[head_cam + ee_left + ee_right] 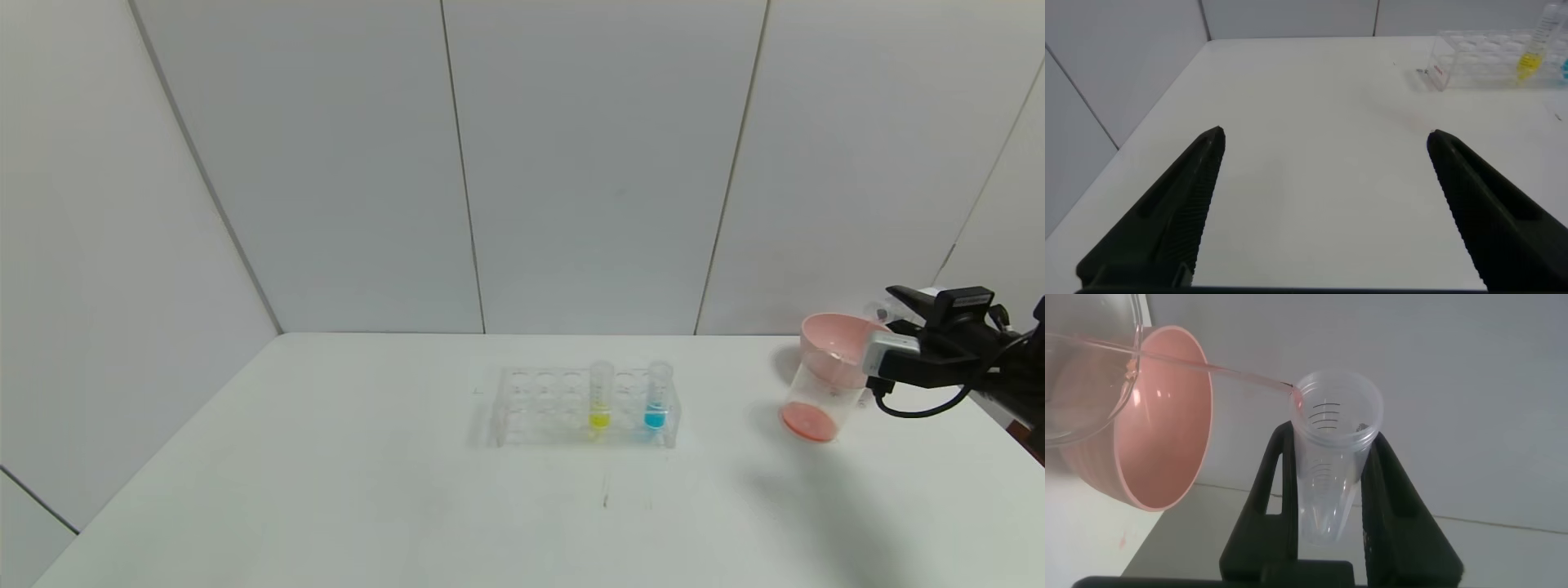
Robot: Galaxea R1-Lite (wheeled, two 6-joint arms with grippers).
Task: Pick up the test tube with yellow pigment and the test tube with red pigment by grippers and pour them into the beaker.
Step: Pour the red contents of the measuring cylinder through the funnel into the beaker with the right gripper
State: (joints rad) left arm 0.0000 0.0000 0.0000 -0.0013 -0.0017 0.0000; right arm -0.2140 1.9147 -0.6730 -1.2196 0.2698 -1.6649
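Note:
The tube's base [1319, 532] is out beside the pink bowl [1167, 425], so my right gripper keeps holding the test tube with red pigment for now. It should move about 4 cm down first, then let go of the tube.
The test tube with red pigment [1327, 482] lies tipped between the fingers of my right gripper [1331, 441], which is shut on it; the tube looks nearly empty. A thin red thread runs from its lip into the clear beaker. In the head view the right gripper [898, 322] holds the tube at the rim of the pink bowl [833, 347], which stands behind the beaker [816, 400]; red liquid lies at the beaker's bottom. The test tube with yellow pigment [600, 400] stands upright in the clear rack [531, 404]. My left gripper [1324, 135] hangs open over bare table, far from the rack [1478, 61].
A tube with blue liquid [656, 400] stands in the rack to the right of the yellow one. Grey wall panels close off the table's back and left. The beaker stands near the table's right edge.

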